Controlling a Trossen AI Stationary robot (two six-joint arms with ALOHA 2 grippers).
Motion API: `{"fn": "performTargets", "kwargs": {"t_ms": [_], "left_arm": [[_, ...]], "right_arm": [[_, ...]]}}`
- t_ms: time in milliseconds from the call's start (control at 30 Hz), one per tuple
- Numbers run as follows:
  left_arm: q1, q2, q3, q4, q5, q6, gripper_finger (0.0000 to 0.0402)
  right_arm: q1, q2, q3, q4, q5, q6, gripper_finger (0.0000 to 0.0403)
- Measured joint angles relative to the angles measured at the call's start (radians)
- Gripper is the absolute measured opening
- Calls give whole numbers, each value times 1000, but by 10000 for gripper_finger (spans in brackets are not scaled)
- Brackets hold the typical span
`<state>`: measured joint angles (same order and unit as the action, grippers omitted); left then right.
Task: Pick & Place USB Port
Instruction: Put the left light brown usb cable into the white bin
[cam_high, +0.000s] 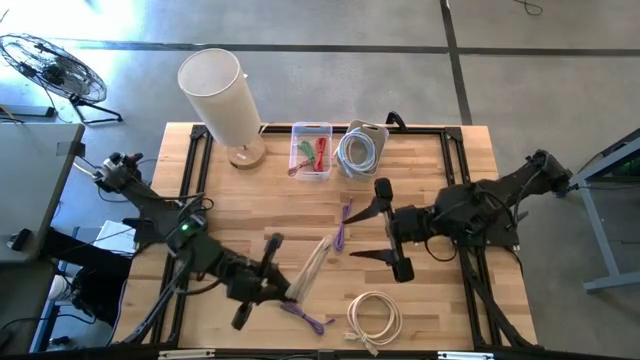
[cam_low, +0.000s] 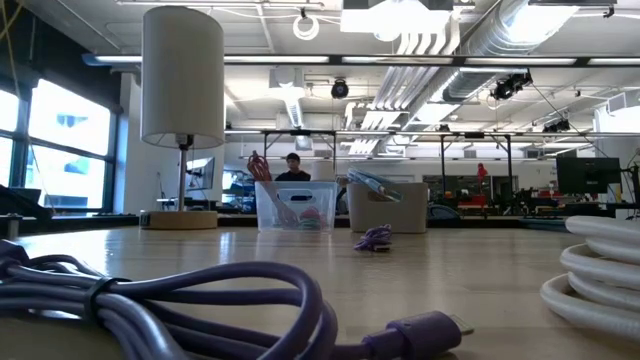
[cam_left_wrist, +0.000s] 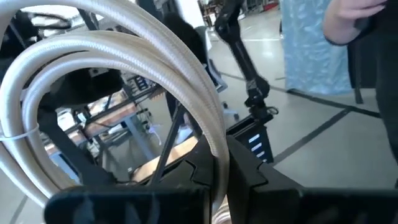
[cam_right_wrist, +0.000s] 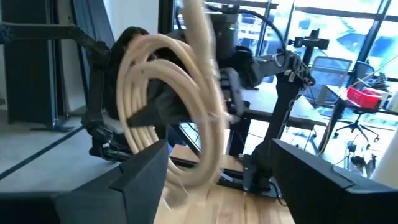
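Note:
The robot's right gripper should next place the cream coil in the grey bin (cam_high: 361, 151), so it should grab the coil by its strands at the white tie (cam_high: 323, 246).
A cream braided cable coil (cam_high: 315, 265) stands on edge between the two arms. My left gripper (cam_high: 285, 283) is at the table's near middle and is shut on the coil. The coil (cam_left_wrist: 124, 56) fills the left wrist view above the left gripper (cam_left_wrist: 217, 199). My right gripper (cam_high: 352, 235) is open and level, and faces the coil from the table's right. In its wrist view the coil (cam_right_wrist: 208, 124) stands ahead of the right gripper (cam_right_wrist: 224, 186), apart from both fingers. A purple cable (cam_high: 342, 228) lies on the table by the right fingertips. My left gripper pinches the bundled strands at one side of the cream coil's loop (cam_left_wrist: 219, 168) between its two fingers. It comes roughly level from the table's left. The coil stands upright on edge, its loop reaching toward the right gripper. Whether its lower edge touches the table I cannot tell.
A second purple cable (cam_high: 305, 315) and a white coil (cam_high: 372, 318) lie near the table's near edge. At the far edge stand a lamp (cam_high: 220, 95), a clear bin (cam_high: 311, 150) with red and green cables, and a grey bin (cam_high: 360, 148) with a pale cable.

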<state>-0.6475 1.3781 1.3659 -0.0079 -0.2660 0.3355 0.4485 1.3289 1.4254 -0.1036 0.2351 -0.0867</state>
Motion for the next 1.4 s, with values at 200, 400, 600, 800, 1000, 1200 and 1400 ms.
{"fn": "performTargets", "kwargs": {"t_ms": [200, 400, 600, 800, 1000, 1200, 1400], "left_arm": [[82, 2, 0, 13, 113, 0, 10], [130, 3, 0, 41, 197, 22, 10], [176, 24, 1, 95, 295, 41, 10], [204, 38, 1, 92, 328, 36, 10], [227, 53, 1, 114, 366, 34, 10], [237, 61, 1, 111, 382, 36, 10], [243, 62, 1, 109, 308, 44, 14]], "right_arm": [[-5, 1, 0, -4, -3, 0, 276], [-9, 1, 0, -35, -3, 15, 274], [-28, 1, 0, -58, -3, 45, 273], [-42, 1, 0, -60, -33, 45, 273], [-68, 1, 0, -85, -67, 73, 263], [-93, 1, 0, -102, -86, 87, 192], [-96, 1, 0, -111, -82, 32, 39]]}}
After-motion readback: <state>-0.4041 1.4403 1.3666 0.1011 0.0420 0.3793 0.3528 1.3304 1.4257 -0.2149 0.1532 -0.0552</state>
